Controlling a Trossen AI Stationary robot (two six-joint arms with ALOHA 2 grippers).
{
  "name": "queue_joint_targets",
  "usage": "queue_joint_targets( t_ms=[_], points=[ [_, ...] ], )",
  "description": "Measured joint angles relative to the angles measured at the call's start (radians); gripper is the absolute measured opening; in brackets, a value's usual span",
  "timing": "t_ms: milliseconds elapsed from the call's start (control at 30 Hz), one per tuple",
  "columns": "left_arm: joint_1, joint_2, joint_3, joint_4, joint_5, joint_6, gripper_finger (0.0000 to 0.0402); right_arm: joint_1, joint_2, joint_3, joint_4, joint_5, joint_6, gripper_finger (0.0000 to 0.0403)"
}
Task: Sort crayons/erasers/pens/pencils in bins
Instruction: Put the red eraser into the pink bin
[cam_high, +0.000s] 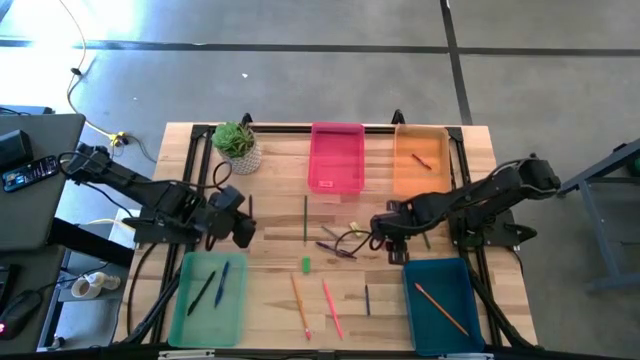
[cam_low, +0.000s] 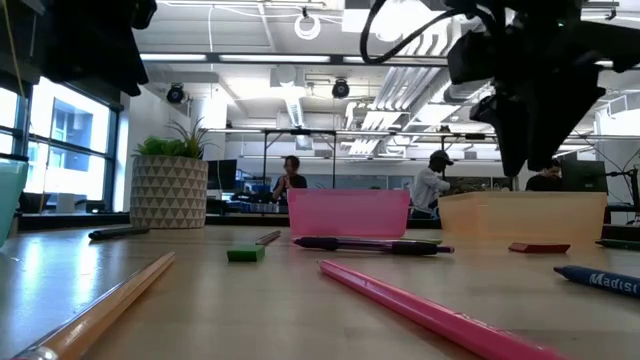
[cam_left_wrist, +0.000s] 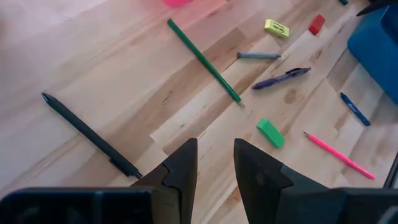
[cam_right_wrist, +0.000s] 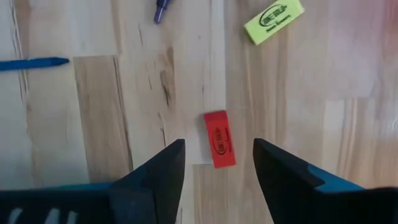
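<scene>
The robot's right gripper should next grab the red eraser by its printed middle (cam_right_wrist: 220, 140), so that the eraser can be sorted into the pink bin.
A red eraser (cam_right_wrist: 219, 148) lies flat on the wood, with a yellow eraser (cam_right_wrist: 273, 20) beyond it. My right gripper (cam_right_wrist: 217, 155) is open above the red eraser, one finger on either side, and clear of it; the low view (cam_low: 520, 140) shows the gripper above the table. My left gripper (cam_left_wrist: 214, 155) is open and empty near the table's left, above a black pen (cam_left_wrist: 90, 134). Ahead of it lie a green stick (cam_left_wrist: 204, 60), a green eraser (cam_left_wrist: 270, 132), a purple pen (cam_left_wrist: 281, 78) and a pink pencil (cam_left_wrist: 339, 155).
The pink bin (cam_high: 337, 157) and orange bin (cam_high: 420, 160) stand at the far edge. The light green bin (cam_high: 208, 297), holding two pens, and the teal bin (cam_high: 445, 305), holding an orange pencil, stand at the near edge. A potted plant (cam_high: 238, 145) stands far left.
</scene>
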Motion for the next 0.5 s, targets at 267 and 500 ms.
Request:
queue_joint_targets(
  t_ms=[267, 500],
  points=[
    [0.05, 0.0, 0.0, 0.004, 0.008, 0.0, 0.0092, -0.001, 0.016, -0.066, 0.061, -0.016, -0.034, 0.0168],
    [0.086, 0.0, -0.001, 0.039, 0.017, 0.0, 0.009, -0.024, 0.08, -0.078, 0.108, -0.061, -0.088, 0.0167]
  ],
)
